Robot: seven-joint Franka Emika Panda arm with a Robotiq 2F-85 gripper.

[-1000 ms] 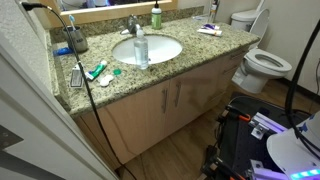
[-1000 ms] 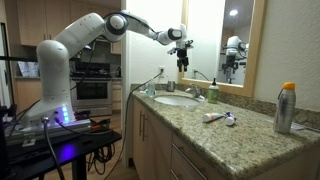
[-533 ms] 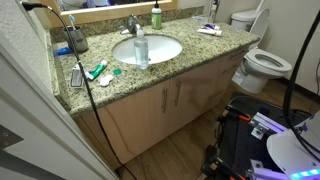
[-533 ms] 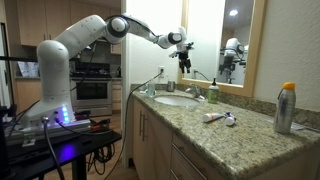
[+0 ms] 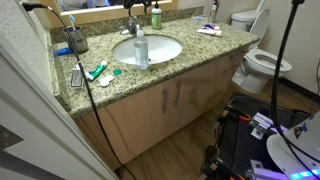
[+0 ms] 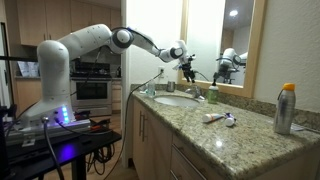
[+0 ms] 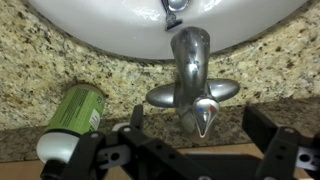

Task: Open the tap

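My fingers are above the tap (image 7: 192, 70) in an exterior view, so it isn't time to close yet. My gripper should go down first, then close on the handle (image 7: 203, 115) between my open fingers.
The tap (image 7: 192, 70) is a small silvery faucet behind the white basin (image 7: 110, 18), its lever handle (image 7: 205, 115) marked with red and blue dots. My gripper (image 7: 199, 123) is open, one finger on each side of the handle, not touching it. In both exterior views the gripper (image 6: 188, 68) (image 5: 140, 8) hovers just above the tap (image 6: 193, 92) (image 5: 131, 25) at the back of the basin (image 5: 160, 52). A green bottle (image 7: 72, 118) stands right beside the tap, close to one finger.
A clear pump bottle (image 5: 141, 48) stands at the basin's front rim. Toothpaste and small items (image 5: 97, 72) lie on the granite counter (image 5: 200, 50). The mirror (image 6: 232, 40) rises behind the tap. A spray can (image 6: 286, 108) and toilet (image 5: 262, 65) stand further off.
The arm has reached further over the sink and lowered, bringing the open gripper from well above the counter down to just over the tap. Nothing else moved.
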